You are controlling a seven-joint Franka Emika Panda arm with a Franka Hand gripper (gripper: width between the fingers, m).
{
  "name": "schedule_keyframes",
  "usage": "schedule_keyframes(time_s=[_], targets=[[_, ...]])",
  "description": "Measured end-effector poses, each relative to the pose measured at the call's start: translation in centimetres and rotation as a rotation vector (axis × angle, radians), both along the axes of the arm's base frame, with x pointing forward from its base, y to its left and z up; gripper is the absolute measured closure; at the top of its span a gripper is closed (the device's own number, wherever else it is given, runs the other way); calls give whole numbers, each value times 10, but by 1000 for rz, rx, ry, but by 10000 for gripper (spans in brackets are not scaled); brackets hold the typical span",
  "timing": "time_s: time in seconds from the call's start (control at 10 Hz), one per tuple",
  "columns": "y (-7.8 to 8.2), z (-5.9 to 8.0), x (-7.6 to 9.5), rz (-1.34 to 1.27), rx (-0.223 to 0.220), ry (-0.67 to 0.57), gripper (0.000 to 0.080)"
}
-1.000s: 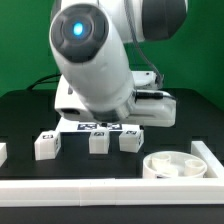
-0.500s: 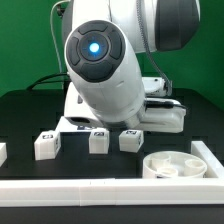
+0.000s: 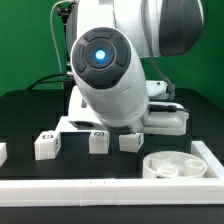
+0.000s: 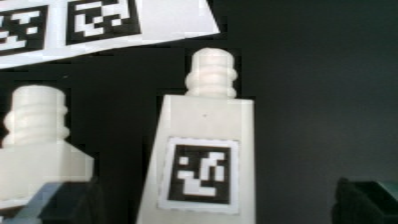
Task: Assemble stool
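The gripper needs to pick up the leg next by its tagged block body [image 3: 131, 143]. The leg's ribbed peg then stays free to go into the round seat disc [image 3: 180, 165].
Three white leg blocks with tags stand in a row on the black table: left [image 3: 45, 144], middle [image 3: 98, 142], right [image 3: 130, 142]. The round seat disc [image 3: 180, 165] lies at the front on the exterior view's right. The arm's bulky wrist hangs low over the middle and right legs and hides the gripper in the exterior view. In the wrist view my gripper [image 4: 205, 205] is open, with one dark finger [image 4: 39, 205] on each side of a tagged leg [image 4: 205, 150] with a ribbed peg. A second leg [image 4: 36, 130] stands beside it.
The marker board [image 4: 89, 25] lies just beyond the legs. A long white rail [image 3: 70, 188] runs along the table's front edge, and another rail [image 3: 208, 155] borders the exterior view's right side. A small white piece [image 3: 2, 152] sits at the far left edge.
The arm has come down and shifted toward the exterior view's right, now covering the marker board and the top of the right leg. The legs and seat have not moved.
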State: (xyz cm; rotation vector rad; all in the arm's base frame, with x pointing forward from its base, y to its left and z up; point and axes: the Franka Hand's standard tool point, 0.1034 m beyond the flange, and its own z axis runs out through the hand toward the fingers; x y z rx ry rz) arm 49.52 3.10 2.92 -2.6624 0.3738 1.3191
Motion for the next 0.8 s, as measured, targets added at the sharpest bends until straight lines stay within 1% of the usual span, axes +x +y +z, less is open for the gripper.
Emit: schedule_keyframes(time_s=[0.5,0.8], targets=[[2,-13,-2,6,2,-16,151],[1,-17,-2,6,2,-20,151]])
